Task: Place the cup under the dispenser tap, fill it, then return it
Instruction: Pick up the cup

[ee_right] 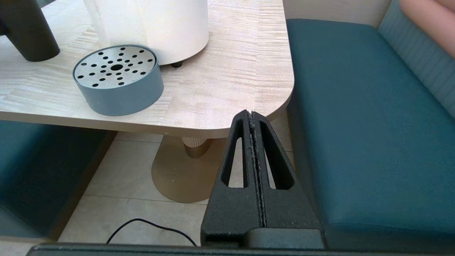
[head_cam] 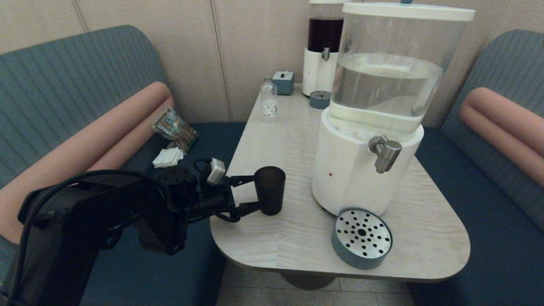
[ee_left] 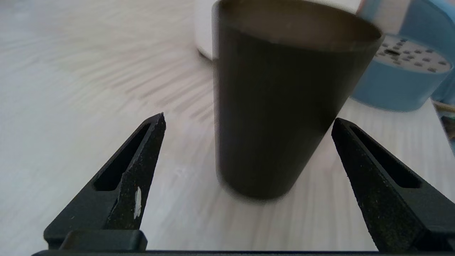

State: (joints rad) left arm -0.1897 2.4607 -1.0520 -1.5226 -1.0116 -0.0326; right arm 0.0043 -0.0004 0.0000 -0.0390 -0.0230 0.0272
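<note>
I should move my left gripper toward the black cup (head_cam: 270, 190) before I close it on the cup. The cup is ahead of the gripper's fingers, so they would miss it if I closed now.
The black cup (head_cam: 270, 190) stands upright on the pale wooden table (head_cam: 289, 140), left of the white-based dispenser (head_cam: 361, 170). My left gripper (head_cam: 253, 193) is open at the cup's left side, its fingers reaching just short of it. In the left wrist view the cup (ee_left: 280, 106) stands just ahead of the spread fingers (ee_left: 142, 170), untouched. The steel dispenser tap (head_cam: 384, 154) sticks out over the table, and the round perforated drip tray (head_cam: 362, 243) lies in front of the base. My right gripper (ee_right: 251, 114) is shut and empty, low beside the table's near right corner.
A slimmer dispenser with dark liquid (head_cam: 324, 46), its small drip tray (head_cam: 319, 99), a small clear bottle (head_cam: 268, 101) and a teal box (head_cam: 283, 82) stand at the table's far end. Snack packets (head_cam: 173, 127) and tissues (head_cam: 167, 157) lie on the left bench. Teal benches flank the table.
</note>
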